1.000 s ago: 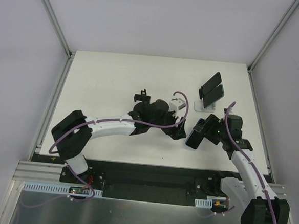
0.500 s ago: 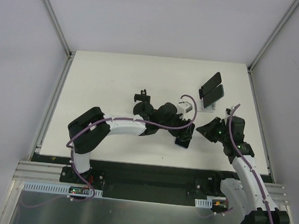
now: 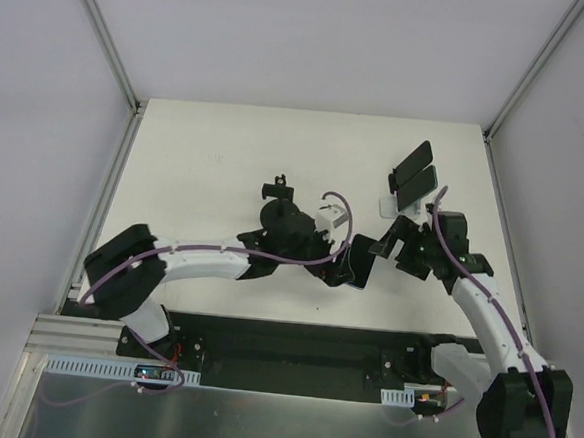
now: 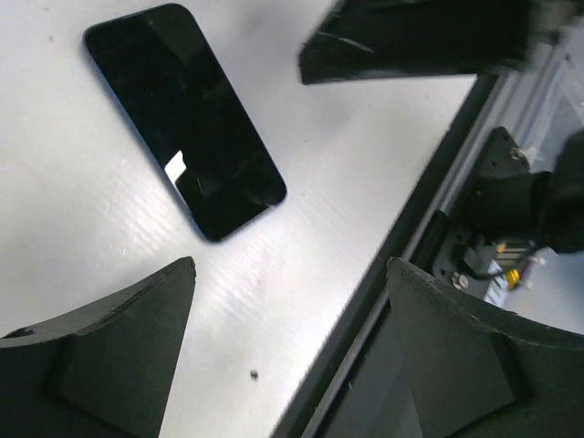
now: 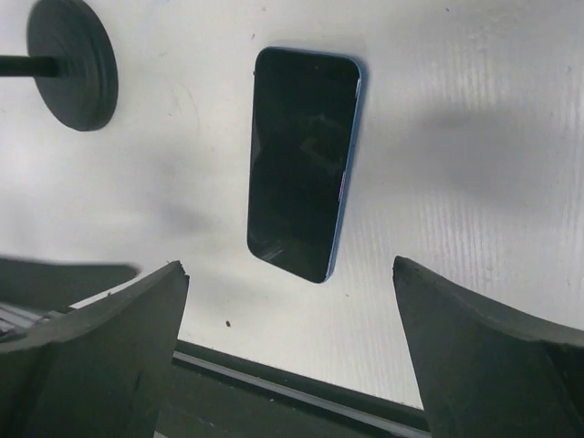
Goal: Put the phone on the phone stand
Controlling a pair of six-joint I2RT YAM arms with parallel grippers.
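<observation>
I should grab the phone with my right gripper across its long edges toward the phone's near end [image 3: 358, 273] [image 5: 294, 223]. The phone's far end then stays free for the handover to the left gripper.
The phone [image 3: 361, 260], a black slab with a blue edge, lies flat, screen up, on the white table [image 3: 205, 173] between both grippers. It shows in the left wrist view [image 4: 182, 119] and the right wrist view [image 5: 304, 160]. My left gripper [image 3: 341, 270] is open and empty just left of it [image 4: 292, 274]. My right gripper [image 3: 391, 248] is open and empty just right of it [image 5: 290, 274]. The phone stand [image 3: 412, 182], a white base with two tilted black plates, stands behind the right gripper.
A small black post on a round base [image 3: 277, 190] stands at mid table; its disc shows in the right wrist view [image 5: 71, 64]. The table's near edge and a black rail [image 3: 294, 334] lie close below the phone. Grey frame walls enclose the table.
A second ago the phone sat tilted at my right gripper, then by my left gripper. Now it lies flat between them. My right gripper has swung back toward the phone; the left elbow moved left.
</observation>
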